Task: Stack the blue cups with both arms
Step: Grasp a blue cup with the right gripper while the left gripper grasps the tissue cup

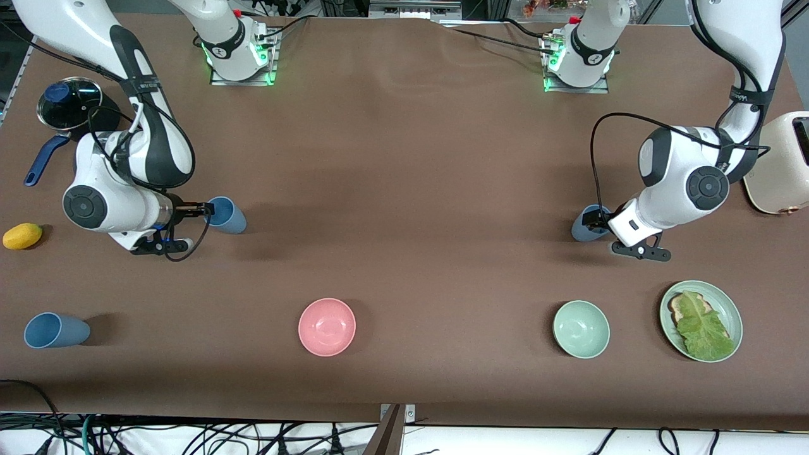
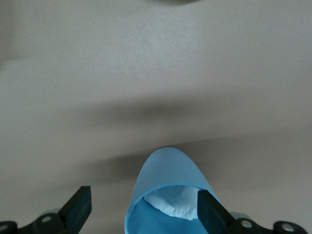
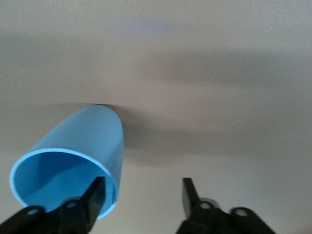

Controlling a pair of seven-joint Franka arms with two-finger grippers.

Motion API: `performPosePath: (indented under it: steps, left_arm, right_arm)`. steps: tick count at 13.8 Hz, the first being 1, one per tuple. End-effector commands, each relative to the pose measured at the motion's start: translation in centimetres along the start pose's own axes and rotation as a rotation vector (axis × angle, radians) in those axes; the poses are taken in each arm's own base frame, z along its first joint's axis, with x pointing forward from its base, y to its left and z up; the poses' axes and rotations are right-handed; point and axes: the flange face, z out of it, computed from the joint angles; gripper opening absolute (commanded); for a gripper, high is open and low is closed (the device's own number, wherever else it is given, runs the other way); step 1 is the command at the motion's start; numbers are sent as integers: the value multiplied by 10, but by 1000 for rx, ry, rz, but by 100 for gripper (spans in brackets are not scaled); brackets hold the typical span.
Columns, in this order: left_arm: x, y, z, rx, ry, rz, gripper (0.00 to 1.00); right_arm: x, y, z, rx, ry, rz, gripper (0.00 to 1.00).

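My left gripper is about to stack the slate-blue cup with the other blue cups, so it should grab the cup by its open rim next.
A sky-blue cup stands upright at the right arm's end of the table, mouth up at my right gripper. In the right wrist view the gripper is open; one finger is at the mouth of the cup and the other is outside it. A slate-blue cup lies under my left gripper, partly hidden by it. In the left wrist view that gripper is open around the rim of this cup, which has something whitish inside. A third blue cup lies near the front camera.
A pink bowl, a pale green bowl and a green plate with toast and lettuce lie nearer the front camera. A toaster stands at the left arm's end. A pot lid, a blue handle and a yellow fruit lie at the right arm's end.
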Motion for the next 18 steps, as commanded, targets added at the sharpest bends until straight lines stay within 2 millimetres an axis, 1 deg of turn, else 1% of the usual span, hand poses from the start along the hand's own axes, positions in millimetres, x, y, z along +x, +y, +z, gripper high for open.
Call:
performPosePath:
  steps: [1, 2, 3, 4, 5, 6, 7, 8, 9, 10, 11, 12, 13, 14, 15, 16, 18]
  left_arm:
    - [-5, -6, 3, 10, -1, 35, 85]
    - [-6, -5, 3, 9, -5, 37, 84]
    - [-3, -5, -10, 10, -3, 36, 84]
    - [-1, -5, -28, 10, -13, 34, 85]
    - [-4, -3, -36, 6, -47, 31, 86]
    - [-6, -3, -34, 5, -59, 31, 87]
    - [-7, -6, -28, 2, -71, 28, 87]
    - [-7, -7, -22, 1, -76, 26, 87]
    - [-6, -7, -15, -3, -84, 25, 87]
    - [-5, -11, -8, -3, -80, 22, 83]
    - [-4, -12, 6, -2, -63, 22, 71]
    - [-2, -12, 17, -2, -52, 21, 42]
    - [-1, -13, 18, -2, -50, 15, 11]
    - [-1, -13, 15, -1, -46, 13, 0]
    - [0, -13, 13, -1, -46, 8, 0]
    - [1, -13, 9, -2, -49, 9, 0]
    - [7, -10, -8, -5, -41, 8, 0]
  right_arm:
    - [2, -9, 0, 0, 16, -4, 8]
    - [3, -14, 0, 2, 16, -13, 1]
    - [3, -14, 1, 1, 15, -13, 0]
    - [3, -18, 0, 1, 17, -19, 0]
    - [3, -20, 1, 2, 15, -22, 0]
    - [3, -22, 1, 0, 15, -27, 0]
    - [4, -24, 2, 0, 14, -30, 0]
    - [5, -27, -4, -2, 20, -34, 0]
    - [11, -34, -19, -4, 41, -47, 0]
    - [17, -38, -35, -7, 58, -53, 0]
    - [24, -41, -46, -6, 42, -29, 0]
    - [30, -48, -57, -11, 13, 0, 0]
    - [33, -53, -67, -15, -7, 9, 0]
    - [37, -56, -74, -14, -12, 5, 0]
    - [38, -56, -82, -14, -10, 4, 0]
    - [37, -56, -86, -7, -15, 6, 0]
    - [35, -56, -87, 4, -28, 9, 0]
